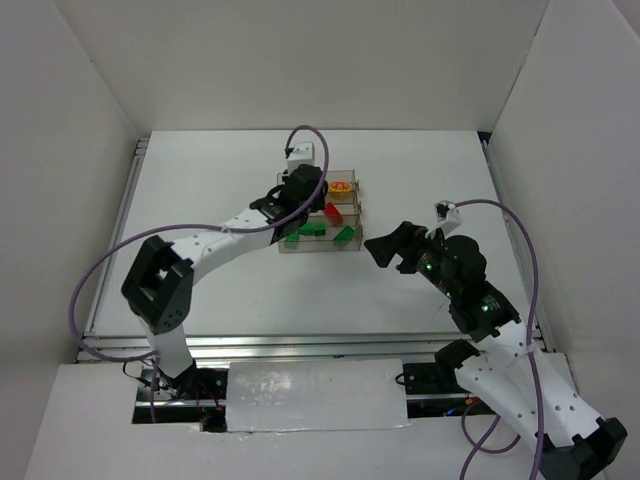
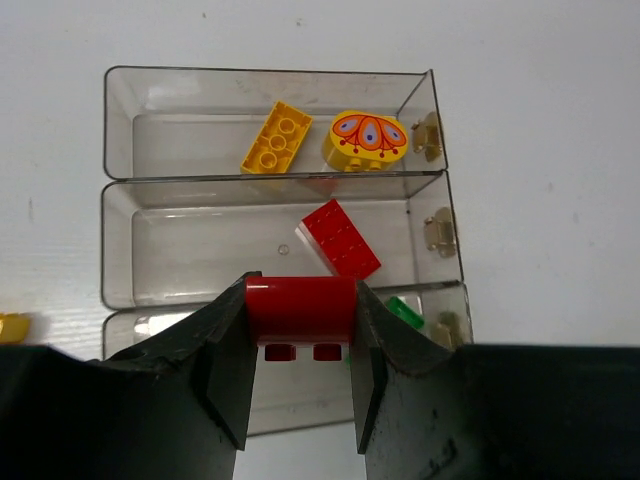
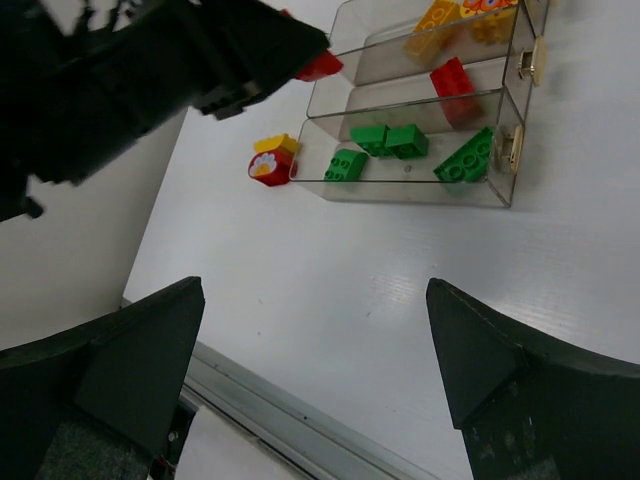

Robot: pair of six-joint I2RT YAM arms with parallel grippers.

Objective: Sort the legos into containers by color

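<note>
The red brick is above the near trough's edge and would fall there if the left gripper opened now, so the left gripper needs to lower the brick about 6 cm and move it about 4 cm outward, toward the middle trough, before letting go.
The clear three-trough tray (image 1: 318,250) sits mid-table. In the left wrist view (image 2: 104,235) its far trough holds a yellow brick (image 2: 272,139) and a yellow patterned round brick (image 2: 365,139). The middle trough holds a red brick (image 2: 340,238); green bricks (image 2: 405,312) show in the near trough. My left gripper (image 2: 300,330) is shut on a red brick (image 2: 300,308) above the near trough's edge. My right gripper (image 3: 315,340) is open and empty, right of the tray (image 3: 410,190). Four green bricks (image 3: 390,138) lie in the near trough.
A red-and-yellow stack (image 3: 270,162) stands on the table just left of the tray; its yellow part shows at the left wrist view's edge (image 2: 12,326). White walls enclose the table. A metal rail (image 1: 300,345) runs along the near edge.
</note>
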